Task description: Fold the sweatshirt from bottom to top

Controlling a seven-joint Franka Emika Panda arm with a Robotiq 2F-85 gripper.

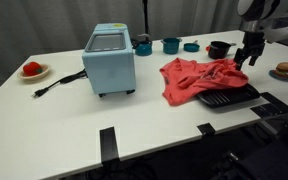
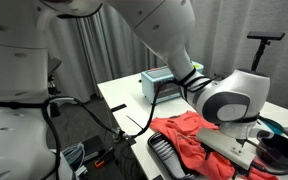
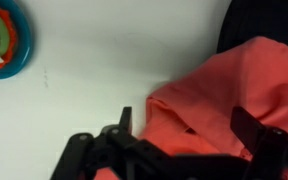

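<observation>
I need to move my gripper about 4 cm to the left and about 3 cm outward first and then close it on the sweatshirt, because its fingers are above the sweatshirt's corner [image 1: 243, 79] [image 3: 164, 99] and white table shows below them.
A red sweatshirt [image 1: 202, 78] lies crumpled on the white table [image 1: 74, 120], partly over a black rack [image 1: 230, 98]. It also shows in an exterior view [image 2: 184, 135] and in the wrist view [image 3: 224, 90]. My gripper [image 1: 246, 56] hangs at the sweatshirt's far right edge, close above the cloth. In the wrist view the gripper [image 3: 186, 125] has its two fingers wide apart, with a fold of red cloth lying between them. I cannot tell whether the fingertips touch the cloth. In an exterior view the arm hides most of the gripper [image 2: 248, 150].
A light blue toaster oven [image 1: 110, 60] with a black cord stands left of the sweatshirt. Behind are teal cups [image 1: 144, 45], a black bowl [image 1: 218, 48] and a small teal dish [image 1: 191, 46]. A red item on a plate [image 1: 32, 69] sits far left, a toy burger [image 1: 284, 70] far right.
</observation>
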